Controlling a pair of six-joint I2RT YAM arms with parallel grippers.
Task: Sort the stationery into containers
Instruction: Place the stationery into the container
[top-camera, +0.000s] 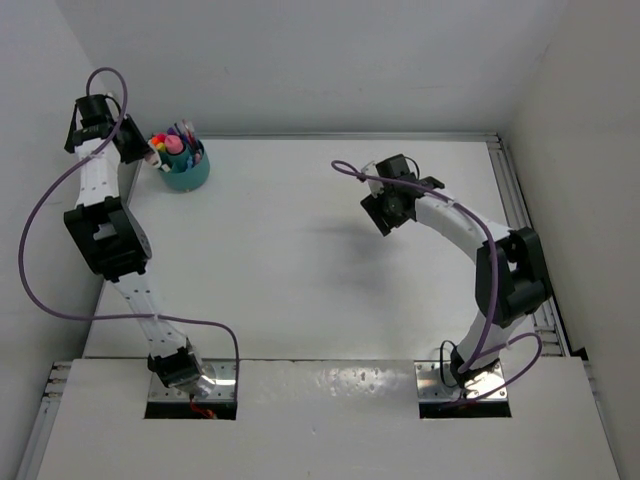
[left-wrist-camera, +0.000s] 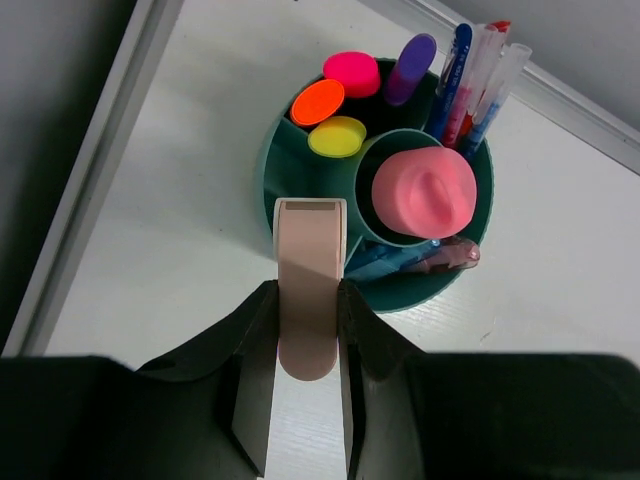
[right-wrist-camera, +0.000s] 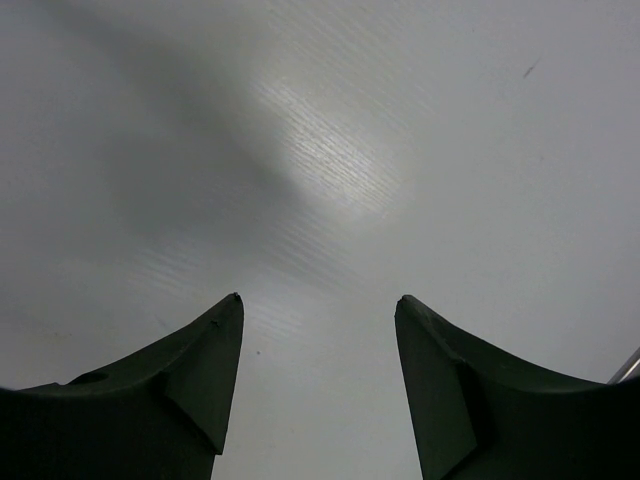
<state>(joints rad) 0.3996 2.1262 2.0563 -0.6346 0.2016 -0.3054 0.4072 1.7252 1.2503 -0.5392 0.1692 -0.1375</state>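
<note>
My left gripper should keep holding the stapler (left-wrist-camera: 310, 250) for now, and needs to lower about 5 cm and move about 4 cm outward before letting go. The stapler would fall short if I opened now, because only its far end is over the cup's near rim.
A squat teal cup (top-camera: 188, 178) stands at the table's far left corner. In the left wrist view the cup (left-wrist-camera: 285, 185) holds highlighters with pink (left-wrist-camera: 352, 73), orange (left-wrist-camera: 318, 101), yellow (left-wrist-camera: 337, 136) and purple (left-wrist-camera: 411, 68) ends, red and blue pens (left-wrist-camera: 470, 70), and a pink tube (left-wrist-camera: 424, 193) in its inner well. My left gripper (left-wrist-camera: 307, 300) is shut on a pale pink stapler (left-wrist-camera: 310, 250), whose far end reaches over the cup's near rim. My right gripper (right-wrist-camera: 318, 300) hangs open over bare table, nothing between its fingers; in the top view it (top-camera: 385, 210) is at mid right.
A metal rail (left-wrist-camera: 90, 200) and grey wall run close along the cup's left side. More pastel items (left-wrist-camera: 420, 258) lie in the cup's near compartment. Another rail (top-camera: 515, 200) borders the table's right edge.
</note>
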